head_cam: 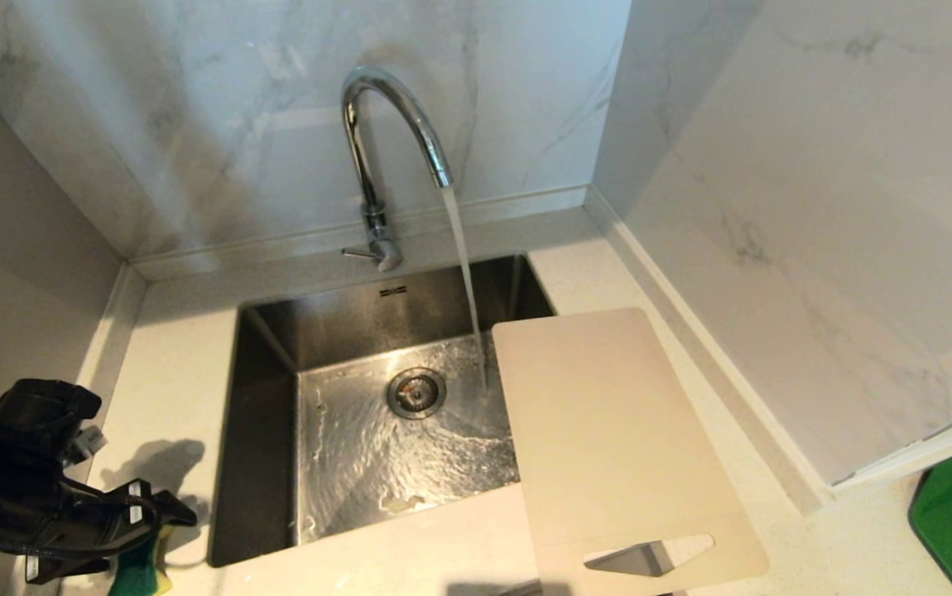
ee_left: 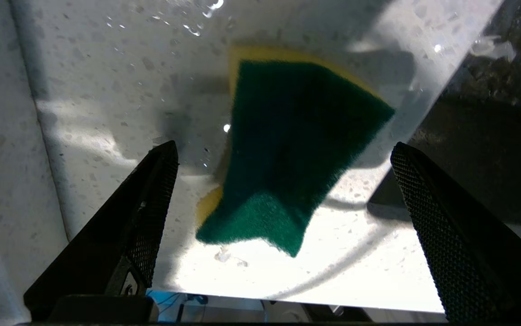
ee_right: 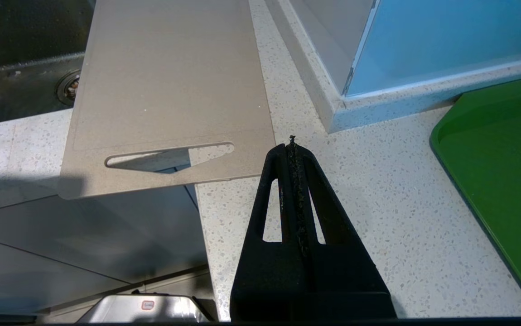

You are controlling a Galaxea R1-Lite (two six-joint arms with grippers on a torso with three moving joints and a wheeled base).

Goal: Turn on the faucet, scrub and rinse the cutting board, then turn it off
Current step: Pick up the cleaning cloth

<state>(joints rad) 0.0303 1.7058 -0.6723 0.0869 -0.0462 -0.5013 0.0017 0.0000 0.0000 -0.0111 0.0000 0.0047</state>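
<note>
The green-and-yellow sponge is for scrubbing the beige cutting board. My left gripper will grab it by its pinched-in middle (ee_left: pixel 286 155) next.
Water runs from the chrome faucet (head_cam: pixel 370 157) into the steel sink (head_cam: pixel 261 389). The beige cutting board (head_cam: pixel 608 439) lies flat across the sink's right rim and the counter, its handle cut-out at the near end. Left of the sink, my left gripper (head_cam: pixel 143 536) hangs open over a green-and-yellow sponge (head_cam: pixel 138 573). In the left wrist view the sponge (ee_left: pixel 296 149) lies on the wet counter between the wide-spread fingers (ee_left: pixel 151 203), touching neither. My right gripper (ee_right: pixel 292 147) is shut and empty above the counter, just right of the cutting board's (ee_right: pixel 170 90) handle end.
A green tray (ee_right: pixel 500 172) sits on the counter at the far right, beyond a marble wall corner (head_cam: pixel 774 248). The speckled counter (ee_left: pixel 106 90) left of the sink is wet and ends at a side wall. The drain (head_cam: pixel 415 391) is in the sink's middle.
</note>
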